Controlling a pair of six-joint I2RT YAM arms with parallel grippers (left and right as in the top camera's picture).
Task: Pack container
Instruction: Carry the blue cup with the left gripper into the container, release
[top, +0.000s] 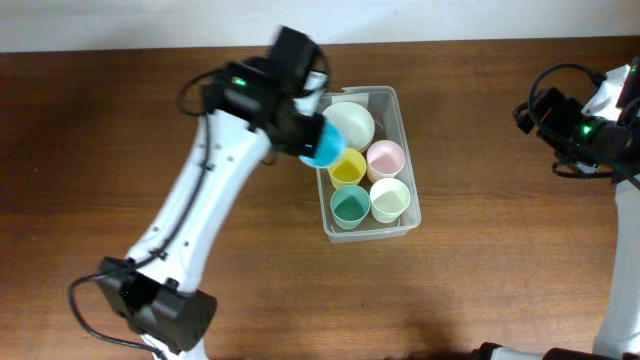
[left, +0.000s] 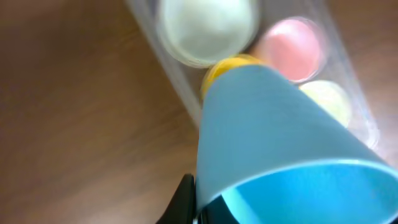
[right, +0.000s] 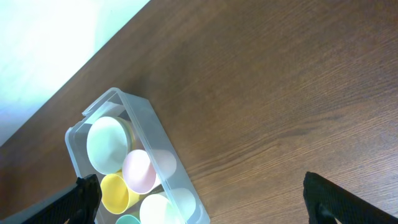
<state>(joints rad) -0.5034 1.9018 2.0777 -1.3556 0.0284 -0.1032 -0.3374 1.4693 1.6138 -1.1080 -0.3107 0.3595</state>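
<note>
The blue cup (top: 324, 147) needs to stay held in my left gripper from here until I have moved it about 11 cm to the right and lowered it about 6 cm, to the pink cup. If I opened now, the cup would fall on the container's rim.
The clear container (top: 401, 110) stands at the table's middle. It holds a pale bowl (top: 349, 122) and yellow (top: 347, 168), pink (top: 385, 158), green (top: 350, 205) and cream (top: 390, 198) cups. My left gripper (top: 308, 138) is shut on a blue cup (top: 324, 147) (left: 273, 143) and holds it over the container's left rim, beside the yellow cup (left: 225, 67). My right gripper (right: 199, 199) is open and empty at the far right, apart from the container (right: 115, 99).
The wooden table (top: 100, 150) runs to a pale wall at the back edge. The right arm's body (top: 590, 120) sits by the right edge. The left arm's base (top: 165, 310) stands at the front left.
</note>
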